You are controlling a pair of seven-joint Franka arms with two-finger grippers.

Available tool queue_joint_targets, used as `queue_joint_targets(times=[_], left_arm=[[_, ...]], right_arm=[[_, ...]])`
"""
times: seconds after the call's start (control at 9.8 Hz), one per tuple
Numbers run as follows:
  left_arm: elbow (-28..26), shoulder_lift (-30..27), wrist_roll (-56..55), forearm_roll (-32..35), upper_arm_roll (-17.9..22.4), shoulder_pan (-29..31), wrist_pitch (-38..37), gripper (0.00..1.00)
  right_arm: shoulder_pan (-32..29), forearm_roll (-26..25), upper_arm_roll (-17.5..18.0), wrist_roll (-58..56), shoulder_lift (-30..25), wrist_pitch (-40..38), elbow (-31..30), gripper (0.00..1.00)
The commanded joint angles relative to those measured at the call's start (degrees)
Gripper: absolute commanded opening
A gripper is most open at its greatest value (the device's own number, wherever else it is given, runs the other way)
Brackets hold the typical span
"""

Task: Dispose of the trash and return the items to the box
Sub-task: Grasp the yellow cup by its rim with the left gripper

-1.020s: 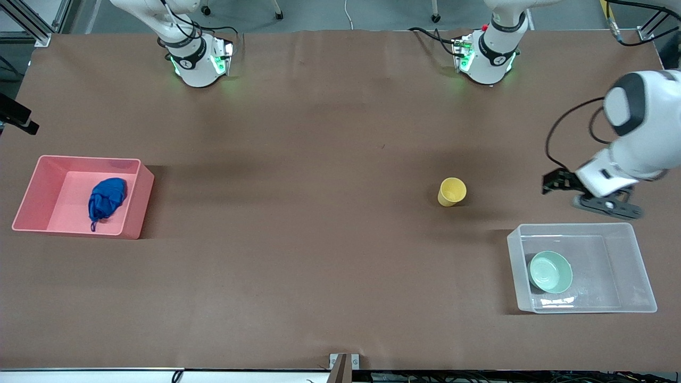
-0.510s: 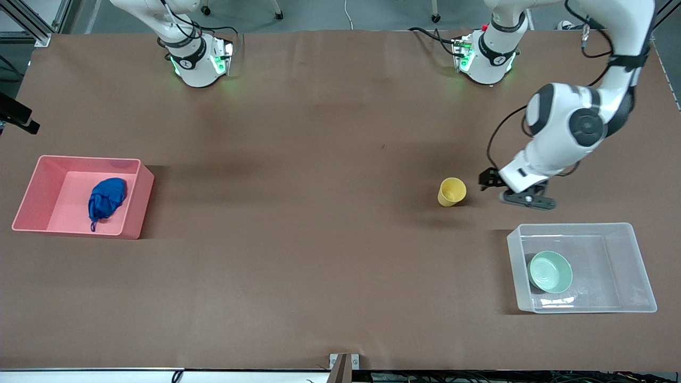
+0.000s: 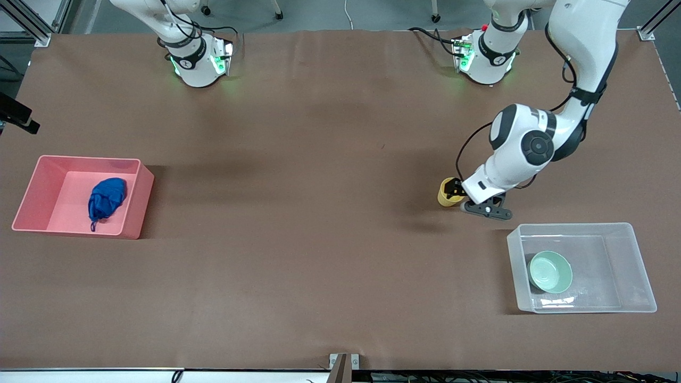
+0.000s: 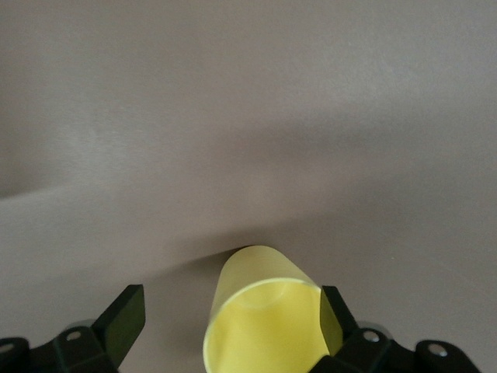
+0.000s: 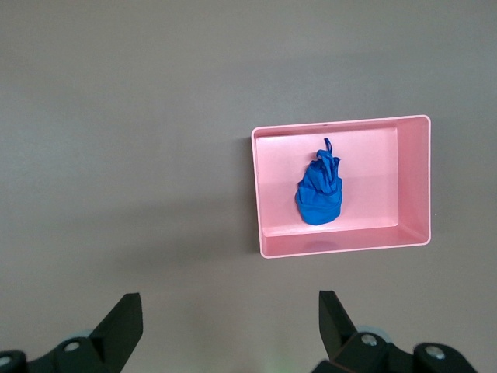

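The yellow cup (image 4: pixel 264 311) should go back to the clear tub, so my left gripper needs to grab it by its rim (image 4: pixel 299 280) first.
The yellow cup (image 3: pixel 445 194) stands on the brown table, nearer the left arm's end. My left gripper (image 3: pixel 456 190) is down at the cup and open. In the left wrist view the cup (image 4: pixel 264 311) sits between the spread fingers of the left gripper (image 4: pixel 229 311), close against one finger (image 4: pixel 332 311). The mint-green bowl (image 3: pixel 550 272) lies in the clear tub (image 3: pixel 577 225). The blue wad (image 3: pixel 108 198) lies in the pink bin (image 3: pixel 88 158). My right gripper (image 5: pixel 229 311) is open and empty, high over the table, its tip showing at the left edge of the front view.
The right wrist view shows the pink bin (image 5: pixel 342 250) with the blue wad (image 5: pixel 319 194) in it. The clear tub stands nearer the front camera than the cup. Both arm bases stand along the table's back edge.
My left arm has swung from the left arm's end of the table toward the middle and lowered. Its open fingers now straddle the yellow cup. Nothing else moved.
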Motion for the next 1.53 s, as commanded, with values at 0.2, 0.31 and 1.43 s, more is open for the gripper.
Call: queue_joint_targets(times=[0.2,0.31,1.43], left_arm=[[-1.68,-0.40,-0.76,2.15,0.21,0.45,-0.83,0.99],[-1.59,-1.54,-0.67,2.15,0.21,0.54,-2.93,0.99],[-1.94,2.15,-0.76,3.03,0.39,1.07,-0.05,0.01]], right_arm=[[-0.23,0.37,-0.03,-0.40,-1.27,-0.12,-1.14,1.00],[-0.23,0.37,-0.03,-0.40,-1.27,-0.12,-1.14,1.00],[-0.32,0.37,-0.03,-0.49,-1.27,-0.21,-1.14,1.00]])
